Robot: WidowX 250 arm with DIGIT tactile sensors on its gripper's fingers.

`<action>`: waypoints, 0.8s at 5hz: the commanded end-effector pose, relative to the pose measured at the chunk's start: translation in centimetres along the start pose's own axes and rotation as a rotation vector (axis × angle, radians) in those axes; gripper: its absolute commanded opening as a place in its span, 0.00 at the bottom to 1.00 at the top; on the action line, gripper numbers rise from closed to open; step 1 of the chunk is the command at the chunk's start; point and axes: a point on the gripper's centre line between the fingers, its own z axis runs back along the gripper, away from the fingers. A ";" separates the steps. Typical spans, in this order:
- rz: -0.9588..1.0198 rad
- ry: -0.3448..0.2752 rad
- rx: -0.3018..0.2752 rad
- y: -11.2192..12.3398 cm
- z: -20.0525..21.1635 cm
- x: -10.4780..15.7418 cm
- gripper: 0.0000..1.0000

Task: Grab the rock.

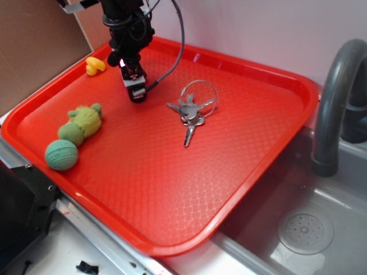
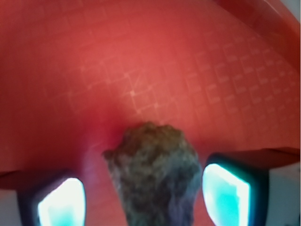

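I should next use my gripper to grab the rock by its lumpy grey sides and take it off the red tray (image 1: 166, 172).
The rock (image 2: 153, 169) is a lumpy dark brown-grey stone lying on the red tray (image 2: 141, 70). In the wrist view it fills the space between my two fingers. My gripper (image 2: 143, 200) is open and straddles it: the right finger (image 2: 226, 193) is almost against the stone, and the left finger (image 2: 61, 202) stands a small gap away. In the exterior view my gripper (image 1: 136, 91) is lowered to the tray's far left part and hides the rock.
A yellow duck (image 1: 94, 65) sits at the tray's far left corner. Green knitted balls (image 1: 74, 134) lie at its left side. A bunch of keys on a ring (image 1: 192, 109) lies right of my gripper. A sink with a grey faucet (image 1: 332, 109) is on the right.
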 end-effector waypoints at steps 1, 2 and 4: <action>0.019 -0.014 0.016 0.7 0.4 0.5 0.00; 0.011 0.001 0.007 0.4 0.6 0.5 0.00; 0.351 0.089 -0.003 -4.6 8.7 -2.8 0.00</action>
